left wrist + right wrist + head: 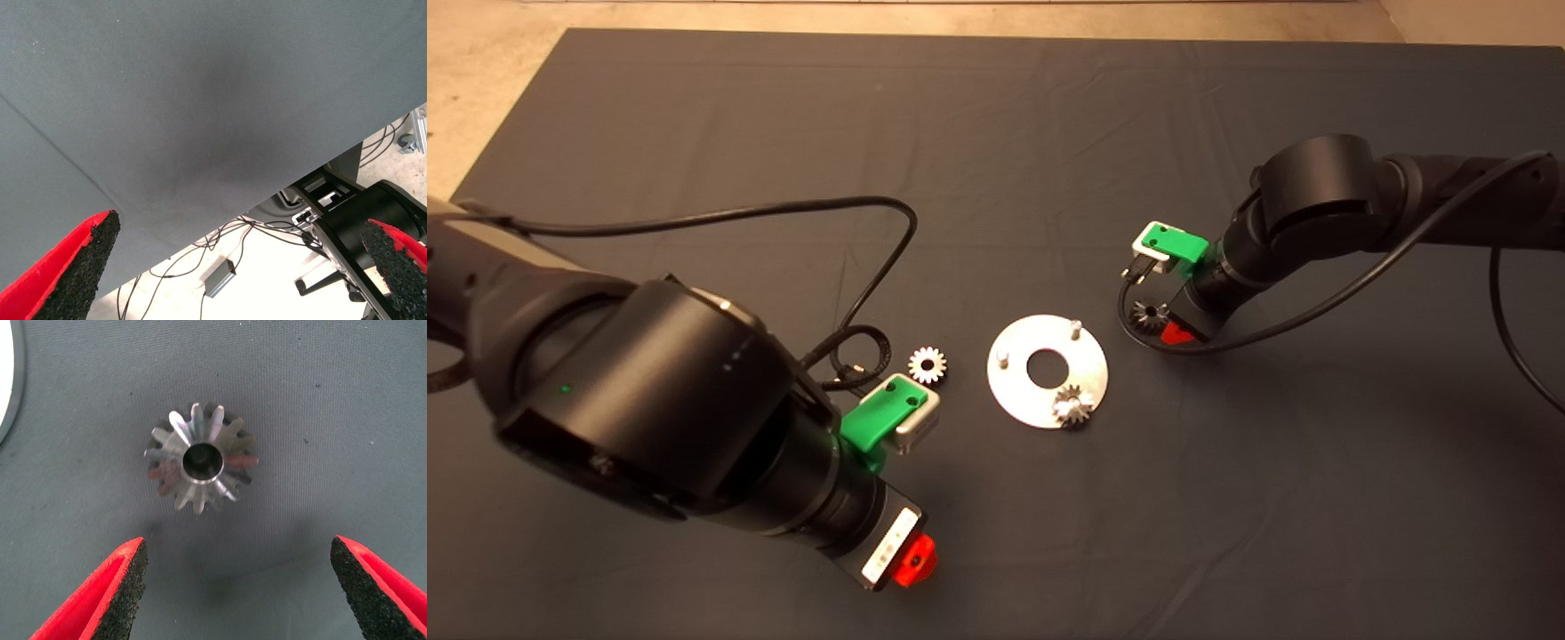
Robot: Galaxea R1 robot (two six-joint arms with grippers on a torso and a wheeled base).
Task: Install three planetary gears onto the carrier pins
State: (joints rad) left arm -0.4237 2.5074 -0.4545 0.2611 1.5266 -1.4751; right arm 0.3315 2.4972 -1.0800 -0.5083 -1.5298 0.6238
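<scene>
The dark gear's bore needs to stay free for a carrier pin (1075,331), so my right gripper needs to reach the dark gear and grab it by its toothed rim (1137,316).
The shiny round disc (1018,391) lies mid-mat with two bare carrier pins (1075,327) (1003,359). One of the planetary gears (1073,406) sits on the disc's near edge. A second, pale gear (927,364) lies on the mat left of the disc. A third, darker gear (1149,316) (200,459) lies flat on the mat right of the disc. My right gripper (1169,329) (237,587) hovers over it, open, its fingers short of the gear and touching nothing. My left gripper (914,562) (233,267) hangs open and empty over the mat's near edge.
A black cable (871,293) loops across the mat left of the pale gear. The disc's rim (5,380) shows beside the dark gear in the right wrist view. Beyond the mat edge, the left wrist view shows floor cables and black robot base parts (360,227).
</scene>
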